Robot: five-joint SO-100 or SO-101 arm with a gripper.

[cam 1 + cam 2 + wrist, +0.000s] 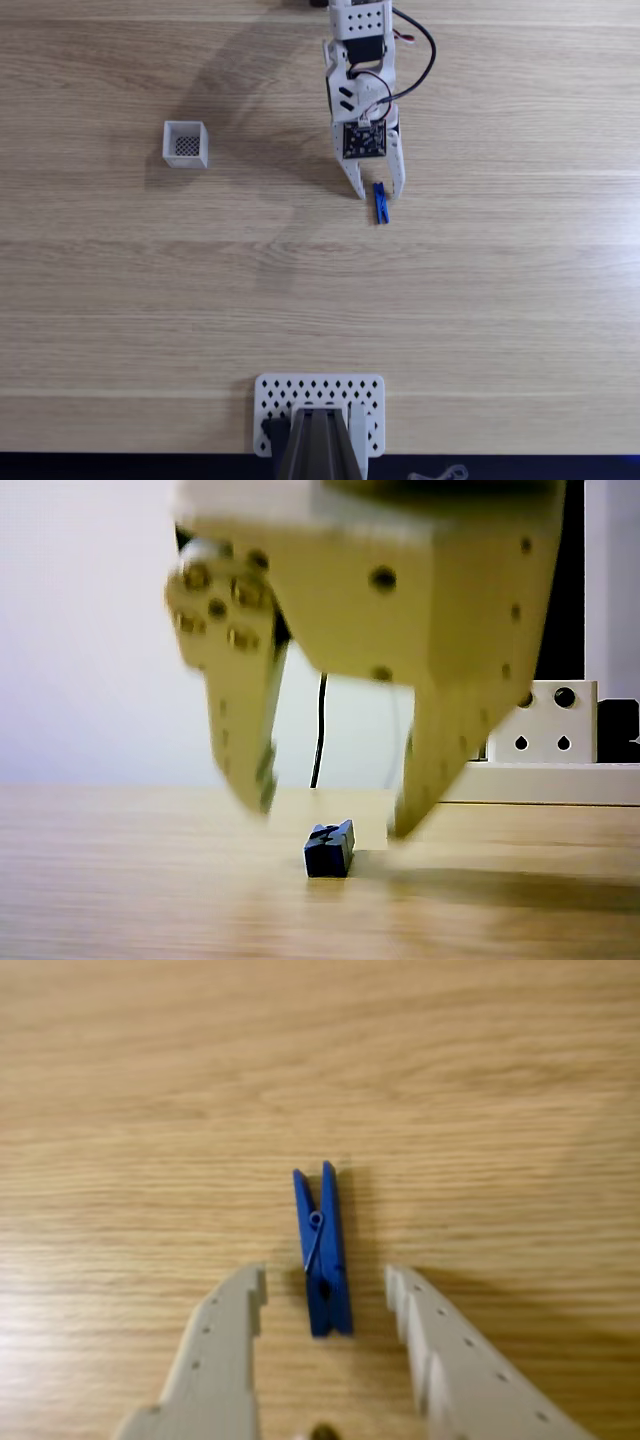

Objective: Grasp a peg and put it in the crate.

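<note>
The robot's gripper next needs to grab the blue peg by its closed end, so that it can put the peg in the white crate.
The blue peg lies flat on the wooden table, right of centre in the fixed view. My gripper hangs over its upper end, open, fingertips just above the table. In the wrist view the peg lies lengthwise with its near end between my two fingers, which do not touch it; the gripper straddles that end. The other view shows the peg end-on, below and between the fingertips of the gripper. The white crate with its dark mesh bottom stands far to the left.
A white perforated plate with a dark mount on it sits at the table's bottom edge in the fixed view. The same plate shows behind the gripper in the other view. Bare wood stretches between the peg and the crate.
</note>
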